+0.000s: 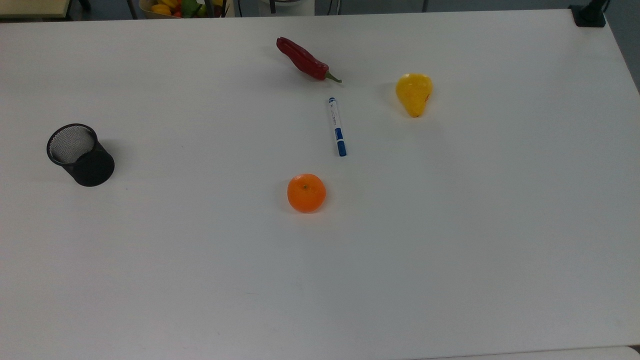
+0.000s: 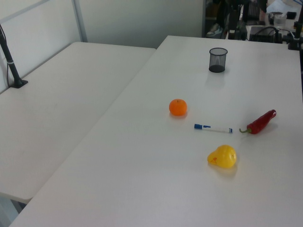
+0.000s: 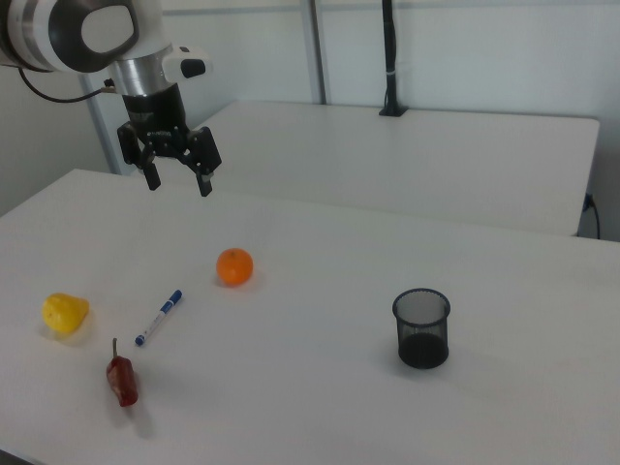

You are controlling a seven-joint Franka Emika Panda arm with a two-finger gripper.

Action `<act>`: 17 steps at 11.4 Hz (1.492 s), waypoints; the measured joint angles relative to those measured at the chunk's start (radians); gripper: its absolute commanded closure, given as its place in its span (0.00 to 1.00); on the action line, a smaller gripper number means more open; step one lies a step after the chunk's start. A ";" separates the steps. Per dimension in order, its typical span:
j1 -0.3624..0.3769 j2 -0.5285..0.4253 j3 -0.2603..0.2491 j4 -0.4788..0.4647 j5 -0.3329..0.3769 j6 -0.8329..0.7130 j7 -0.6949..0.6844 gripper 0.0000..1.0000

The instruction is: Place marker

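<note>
The marker needs to go in the black mesh pen cup point(image 2: 218, 60). My gripper needs to grab the marker by its white body point(image 2: 219, 129) next and then place it there.
The marker point(image 1: 337, 126) lies flat on the white table point(image 1: 450, 240), white barrel with a blue cap, between the red chilli point(image 1: 303, 59) and the orange point(image 1: 306, 193). The left view has the marker point(image 2: 212, 128) lying crosswise, and in the right view the marker point(image 3: 159, 317) lies slanted. My gripper point(image 3: 178, 181) hangs open and empty high above the table in the right view, up and to the left of the orange point(image 3: 233, 266), well apart from the marker.
A black mesh pen cup point(image 1: 80, 154) stands upright far at the top view's left. A yellow pear point(image 1: 414, 93) lies to the marker's right in the top view. A second table point(image 2: 52, 104) adjoins at the left view's left, with a black post point(image 2: 10, 59) on it.
</note>
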 measured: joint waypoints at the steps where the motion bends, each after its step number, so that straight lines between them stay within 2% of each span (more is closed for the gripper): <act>1: 0.000 0.000 0.000 0.000 0.000 0.000 0.000 0.00; 9: 0.004 0.000 0.000 -0.004 0.001 0.000 0.000 0.00; 15: 0.099 0.011 0.002 -0.084 0.003 0.030 0.005 0.00; 17: 0.121 0.015 0.005 -0.131 0.003 0.103 0.048 0.00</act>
